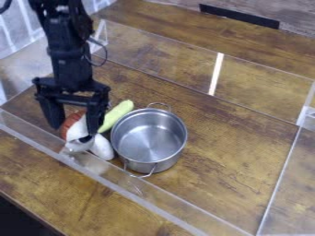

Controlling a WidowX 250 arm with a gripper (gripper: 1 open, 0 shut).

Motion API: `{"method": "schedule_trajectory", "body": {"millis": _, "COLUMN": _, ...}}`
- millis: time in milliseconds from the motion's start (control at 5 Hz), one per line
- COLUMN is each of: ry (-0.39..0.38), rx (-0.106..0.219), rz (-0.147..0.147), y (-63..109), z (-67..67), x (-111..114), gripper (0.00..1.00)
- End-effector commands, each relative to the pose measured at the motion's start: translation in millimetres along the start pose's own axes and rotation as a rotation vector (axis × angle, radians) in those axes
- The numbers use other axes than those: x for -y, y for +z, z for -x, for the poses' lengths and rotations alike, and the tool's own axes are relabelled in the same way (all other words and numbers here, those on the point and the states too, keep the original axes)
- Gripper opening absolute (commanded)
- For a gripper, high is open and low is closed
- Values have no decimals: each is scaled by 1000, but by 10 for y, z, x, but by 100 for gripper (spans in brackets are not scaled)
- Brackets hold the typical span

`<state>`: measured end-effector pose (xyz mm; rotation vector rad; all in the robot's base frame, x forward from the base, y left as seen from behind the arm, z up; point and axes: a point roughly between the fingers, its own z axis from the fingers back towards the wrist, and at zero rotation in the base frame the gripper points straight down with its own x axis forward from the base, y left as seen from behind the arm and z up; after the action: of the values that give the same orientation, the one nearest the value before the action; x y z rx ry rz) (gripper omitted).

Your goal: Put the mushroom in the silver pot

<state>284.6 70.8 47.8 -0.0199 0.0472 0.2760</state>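
Note:
The robot's fingers are above the mushroom's reddish-brown cap (pixel 74 122) and white stem and would miss the mushroom if they closed now, so the gripper should go about 3 cm toward the silver pot and about 2 cm lower before it closes on the mushroom.
The mushroom (pixel 95 144) lies on the wooden table just left of the silver pot (pixel 181 140), its reddish-brown cap pointing back-left and its fat white stem toward the front. The round steel pot stands upright with nothing inside. My gripper (pixel 72 121) points straight down with its two black fingers (pixel 48 112) spread wide above the mushroom, not yet on either side of it. It is open and has hold of nothing. The black arm rises from it toward the upper left.
A yellow-green toy vegetable (pixel 117 113) lies between the mushroom and the pot's back rim, close to my right finger. Low clear plastic walls (pixel 147 198) fence the work area along the front, left and right.

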Motion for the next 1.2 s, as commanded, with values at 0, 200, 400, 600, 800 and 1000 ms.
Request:
{"method": "schedule_trajectory", "body": {"millis": 0, "ry": -55, "rx": 47, "rz": 10, "y": 43, "z": -23, "x": -97, "gripper": 100}}
{"method": "schedule_trajectory", "body": {"millis": 200, "ry": -106, "rx": 56, "rz": 14, "y": -113, "z": -142, "x": -170, "gripper": 100}}
{"method": "schedule_trajectory", "body": {"millis": 400, "ry": -153, "rx": 57, "rz": 13, "y": -196, "z": -236, "x": -221, "gripper": 100}}
{"method": "schedule_trajectory", "body": {"millis": 600, "ry": -180, "rx": 51, "rz": 10, "y": -221, "z": -284, "x": -227, "gripper": 100}}
{"method": "schedule_trajectory", "body": {"millis": 800, "ry": -201, "rx": 49, "rz": 10, "y": -241, "z": -337, "x": -242, "gripper": 100}}
{"method": "schedule_trajectory", "body": {"millis": 1000, "ry": -206, "rx": 47, "rz": 11, "y": -245, "z": -385, "x": -170, "gripper": 100}}
